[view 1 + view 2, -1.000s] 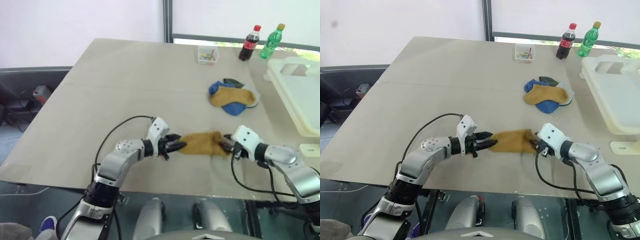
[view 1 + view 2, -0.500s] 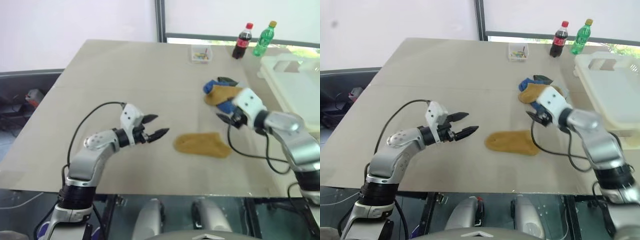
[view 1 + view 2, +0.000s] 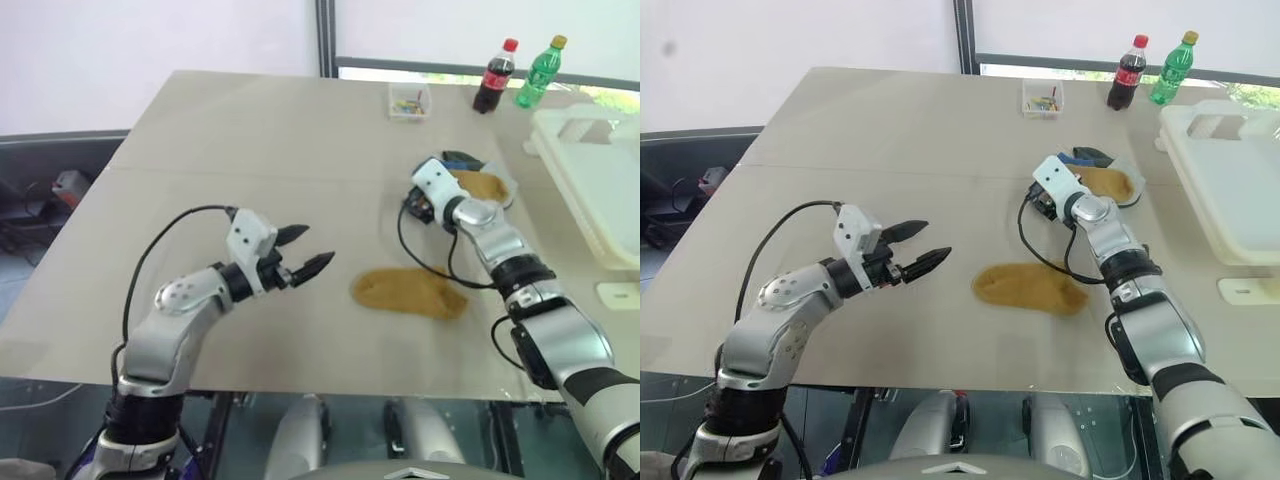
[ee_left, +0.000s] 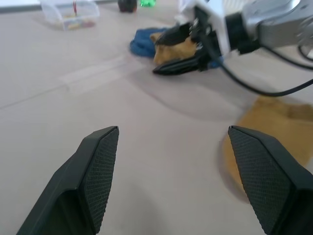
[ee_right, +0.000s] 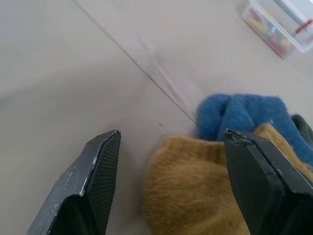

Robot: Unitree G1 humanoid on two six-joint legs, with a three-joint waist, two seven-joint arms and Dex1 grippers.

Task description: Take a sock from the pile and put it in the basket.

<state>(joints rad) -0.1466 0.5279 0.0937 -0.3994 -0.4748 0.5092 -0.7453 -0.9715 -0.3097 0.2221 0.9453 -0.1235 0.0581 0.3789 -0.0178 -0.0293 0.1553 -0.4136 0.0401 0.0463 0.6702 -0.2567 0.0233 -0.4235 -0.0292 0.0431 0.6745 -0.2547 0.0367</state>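
My right gripper's fingers reach down around the mustard-yellow sock (image 5: 195, 196) at its open end (image 5: 183, 178), one of them over the table, so my right gripper is ready to close on the sock.
The pile (image 3: 478, 186) of socks lies right of the table's middle, a mustard-yellow sock (image 5: 195, 196) on top of a blue one (image 5: 239, 112). My right gripper (image 5: 172, 132) is open at the pile's near-left edge, holding nothing. One more yellow sock (image 3: 408, 291) lies flat and alone nearer the front edge. My left gripper (image 3: 318, 247) hangs open and holding nothing above the table, left of that sock. The cream-white basket (image 3: 600, 190) stands at the table's right edge.
A small clear box (image 3: 411, 101) with coloured bits stands at the back. Beside it are a cola bottle (image 3: 494, 75) and a green bottle (image 3: 538, 71). The table's front edge runs just below the flat sock.
Both grippers let go of the flat yellow sock and opened. The left one drew back to the left and rose. The right one swung forward to the pile.
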